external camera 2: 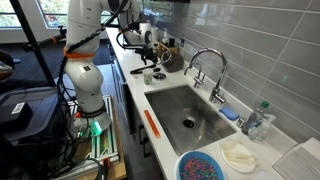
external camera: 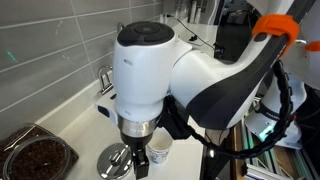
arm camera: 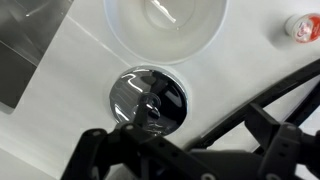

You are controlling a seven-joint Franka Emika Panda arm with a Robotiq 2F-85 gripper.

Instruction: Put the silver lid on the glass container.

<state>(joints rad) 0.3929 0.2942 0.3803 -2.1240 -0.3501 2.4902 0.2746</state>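
The silver lid [arm camera: 148, 97] has a small knob, and my gripper needs to reach the lid and grab that knob from above. The lid will then tilt along with my gripper as I bring it to the glass container.
The silver lid [arm camera: 148, 97] lies flat on the white counter with its small knob up. It also shows in an exterior view [external camera: 113, 160]. My gripper [arm camera: 190, 150] hangs low over the lid's edge. Its dark fingers are spread apart and hold nothing. In an exterior view it [external camera: 138, 163] points down between the lid and the white paper cup [external camera: 160, 150]. The glass container [external camera: 35, 155] with dark brown contents stands on the counter beyond the lid. Only its edge [arm camera: 20, 60] shows in the wrist view.
The paper cup [arm camera: 165, 25] stands close to the lid. A small red and white object [arm camera: 300, 28] lies past the cup. A faucet [external camera 2: 205, 62] and a steel sink [external camera 2: 185, 110] are along the counter. A blue bowl [external camera 2: 200, 165] sits past the sink. A tiled wall backs the counter.
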